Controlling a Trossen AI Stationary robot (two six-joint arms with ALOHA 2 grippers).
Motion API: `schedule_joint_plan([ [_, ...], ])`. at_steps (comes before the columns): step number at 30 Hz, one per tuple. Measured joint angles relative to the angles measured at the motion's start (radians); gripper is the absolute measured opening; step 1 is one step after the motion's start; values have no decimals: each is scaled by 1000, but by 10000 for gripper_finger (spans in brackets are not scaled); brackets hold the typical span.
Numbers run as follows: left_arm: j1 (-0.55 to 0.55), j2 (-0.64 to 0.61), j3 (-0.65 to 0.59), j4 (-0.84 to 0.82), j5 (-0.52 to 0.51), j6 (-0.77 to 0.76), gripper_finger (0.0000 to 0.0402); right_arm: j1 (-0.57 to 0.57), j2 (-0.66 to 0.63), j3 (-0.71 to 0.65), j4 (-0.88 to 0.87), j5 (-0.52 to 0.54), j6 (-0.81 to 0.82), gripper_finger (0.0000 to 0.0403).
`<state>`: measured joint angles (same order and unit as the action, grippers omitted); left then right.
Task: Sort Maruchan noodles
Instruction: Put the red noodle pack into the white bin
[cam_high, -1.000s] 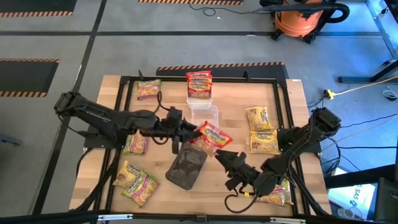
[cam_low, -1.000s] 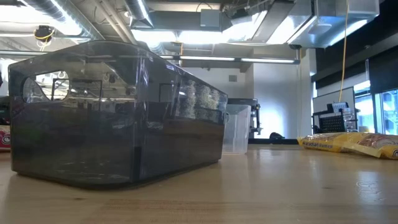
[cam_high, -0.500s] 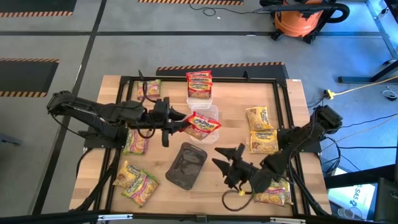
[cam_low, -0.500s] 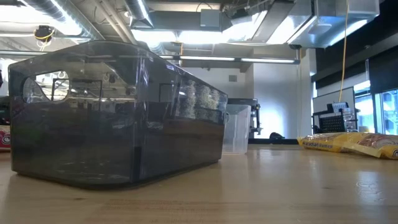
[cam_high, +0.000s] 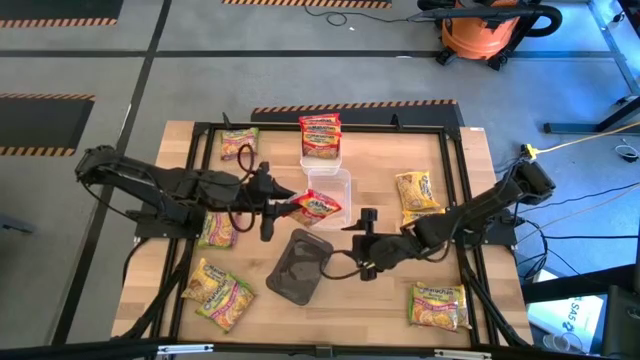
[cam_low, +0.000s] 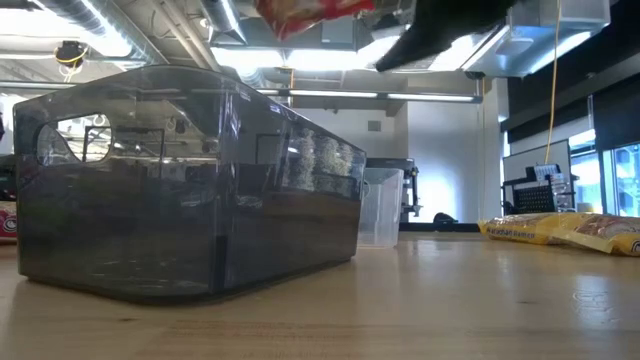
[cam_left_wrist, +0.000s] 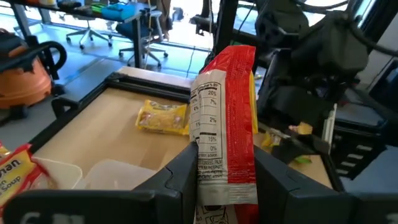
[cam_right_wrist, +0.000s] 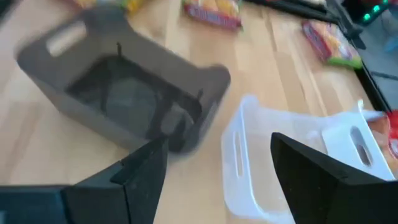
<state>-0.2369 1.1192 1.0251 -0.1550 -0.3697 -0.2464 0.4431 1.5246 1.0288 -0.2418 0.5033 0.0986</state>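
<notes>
The red Maruchan packet needs to be sorted with the others, so my right gripper should next take it by its loose end (cam_high: 326, 204).
My left gripper (cam_high: 283, 206) is shut on a red Maruchan noodle packet (cam_high: 316, 207), which hangs over the near part of a clear tray (cam_high: 330, 188). The packet also shows in the left wrist view (cam_left_wrist: 227, 118) and at the top of the low view (cam_low: 310, 12). My right gripper (cam_high: 362, 238) stands open above the table, right of a dark tray (cam_high: 300, 266), with nothing between its fingers (cam_right_wrist: 140, 177). Several more red packets (cam_high: 320, 135) lie in a white tray at the far side. Yellow packets (cam_high: 415, 188) lie flat at the right, green-and-pink ones (cam_high: 238, 142) at the left. My left gripper pinches the red packet by its two flat faces at the end nearest the wrist (cam_left_wrist: 226, 180), between the two fingers (cam_left_wrist: 181, 177). The fingers come in about level from the table's left. The packet stands on edge, sticks out beyond the fingers and is lifted clear.
A black frame (cam_high: 455, 190) runs round the work area. Several packets lie at the near left (cam_high: 222, 298), and two overlapping packets lie at the near right (cam_high: 438, 305). In the low view the dark tray (cam_low: 190, 190) fills the left; bare wood lies to its right.
My left gripper has drawn back toward the table's left edge with the red packet, which has rolled from flat onto its edge. My right gripper has swung from the near edge toward the table's middle and rolled over, uncovering the near-right yellow packets.
</notes>
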Motion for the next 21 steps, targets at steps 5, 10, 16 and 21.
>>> schedule_joint_plan([
  [5,-2,2,-59,54,-18,34,104,-26,-81,-47,-31,-2,1,264],
  [10,25,2,-168,208,-19,78,104,-130,-232,-118,-49,-43,-56,264],
  [16,49,1,-359,514,32,124,104,-303,-397,-226,81,-253,-79,264],
  [21,47,1,-465,657,42,118,104,-373,-385,-264,351,-470,-22,264],
])
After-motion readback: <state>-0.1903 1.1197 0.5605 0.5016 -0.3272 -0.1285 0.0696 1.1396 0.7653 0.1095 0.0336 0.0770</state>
